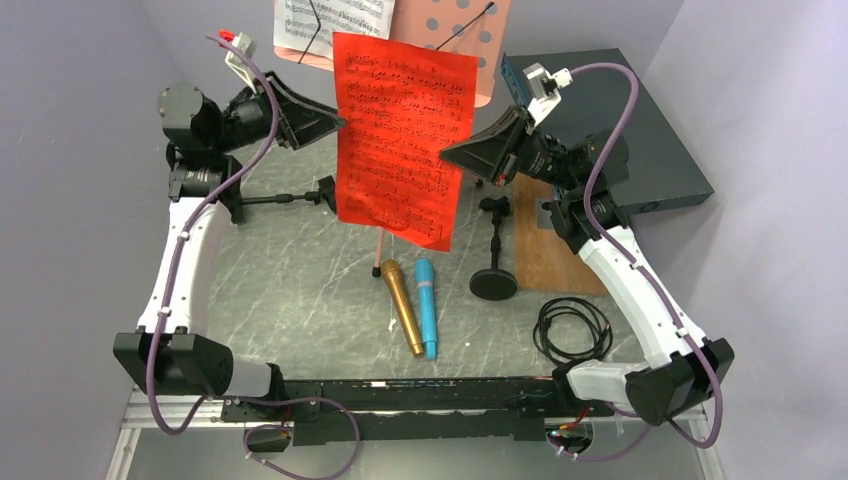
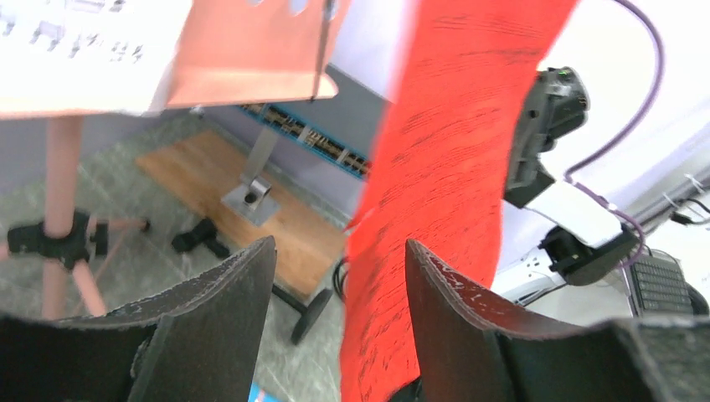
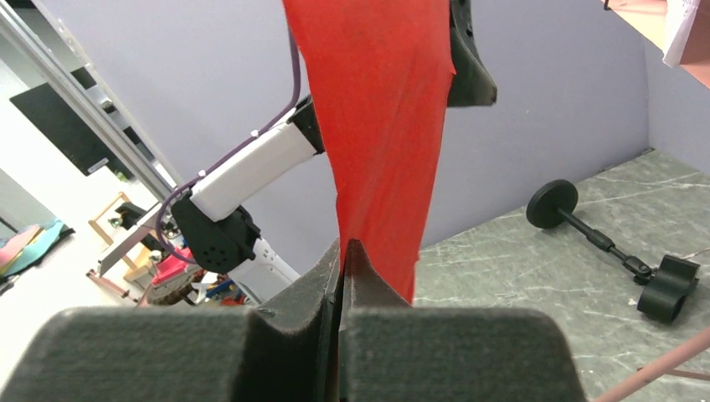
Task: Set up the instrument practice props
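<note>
My left gripper should next grab the red sheet-music page by its free side edge [image 1: 339, 165] [image 2: 355, 289], so the page's bottom edge stays free to rest on the music desk.
A red sheet-music page [image 1: 402, 140] hangs upright in the air in front of the pink hole-punched music desk [image 1: 465, 40], which carries a white page [image 1: 330, 20]. My right gripper [image 1: 447, 152] is shut on the red page's right edge; the pinch shows in the right wrist view [image 3: 343, 249]. My left gripper [image 1: 340, 125] is at the page's left edge, jaws open, with the page [image 2: 444, 167] in the gap beside one finger [image 2: 452, 293]. Gold microphone [image 1: 400, 305] and blue microphone [image 1: 427, 305] lie side by side. Both black poles lie flat, one of them at the left.
A dark-teal box [image 1: 620, 130] lies at the back right, with a wooden board [image 1: 545, 250] in front of it. A coiled black cable [image 1: 572, 328] lies near the right arm. The desk's pink tripod [image 2: 59, 184] stands behind the page. Grey walls close in on both sides.
</note>
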Tool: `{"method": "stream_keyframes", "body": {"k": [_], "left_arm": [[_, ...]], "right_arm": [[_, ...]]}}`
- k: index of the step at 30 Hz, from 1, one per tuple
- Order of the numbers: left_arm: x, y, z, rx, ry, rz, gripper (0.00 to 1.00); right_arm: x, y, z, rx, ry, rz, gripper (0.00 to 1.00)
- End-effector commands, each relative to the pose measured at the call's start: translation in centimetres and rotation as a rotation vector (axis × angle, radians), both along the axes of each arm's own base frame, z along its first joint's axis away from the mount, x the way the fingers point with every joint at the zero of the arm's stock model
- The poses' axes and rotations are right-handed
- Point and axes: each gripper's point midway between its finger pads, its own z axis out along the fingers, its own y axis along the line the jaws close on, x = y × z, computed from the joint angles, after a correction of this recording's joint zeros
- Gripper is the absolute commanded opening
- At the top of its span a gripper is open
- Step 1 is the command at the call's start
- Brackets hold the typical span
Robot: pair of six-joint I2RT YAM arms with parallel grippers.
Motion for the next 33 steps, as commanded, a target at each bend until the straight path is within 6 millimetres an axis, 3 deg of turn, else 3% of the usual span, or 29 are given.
{"method": "stream_keyframes", "body": {"k": [1,6,12,19,23,27,29,30,31,32,33], "left_arm": [[-3.1,-0.6,5.3,-0.039,-0.206,-0.114,0.63],[-3.8,-0.8,6.5,-0.086,-0.229,-0.182,0.63],[-3.3,-1.1,7.3,-0.095,-0.235,-0.183,0.6],[-2.4,-1.9,7.3,-0.079,-0.219,-0.135,0.71],[-2.0,-2.0,7.3,-0.105,-0.187,-0.137,0.7],[-2.1,-2.1,7.7,-0.123,-0.182,-0.172,0.54],[-2.0,-2.1,8.6,-0.139,-0.217,-0.168,0.3],[-1.8,-2.0,9.2,-0.148,-0.242,-0.155,0.09],[-1.6,-1.9,9.7,-0.158,-0.269,-0.135,0.0],[-1.2,-1.8,10.3,-0.162,-0.294,-0.103,0.0],[-0.8,-1.6,10.6,-0.155,-0.322,-0.066,0.0]], "right_arm": [[-1.8,-0.4,3.5,0.039,-0.1,0.047,0.0],[-1.2,-0.1,4.1,0.034,-0.099,0.041,0.0],[-1.3,0.2,4.9,0.043,-0.121,0.039,0.0],[-2.0,0.5,5.8,0.046,-0.156,0.055,0.0],[-2.4,0.7,6.0,0.04,-0.177,0.069,0.0],[-2.4,0.7,6.0,0.035,-0.194,0.062,0.0],[-1.7,0.8,6.0,0.029,-0.184,0.035,0.0],[-0.9,0.9,5.9,0.025,-0.163,0.008,0.0],[0.5,0.8,6.0,0.024,-0.118,-0.061,0.0],[2.5,0.3,6.1,0.019,-0.068,-0.179,0.01],[4.7,-0.5,5.6,0.022,0.021,-0.305,0.16]]}}
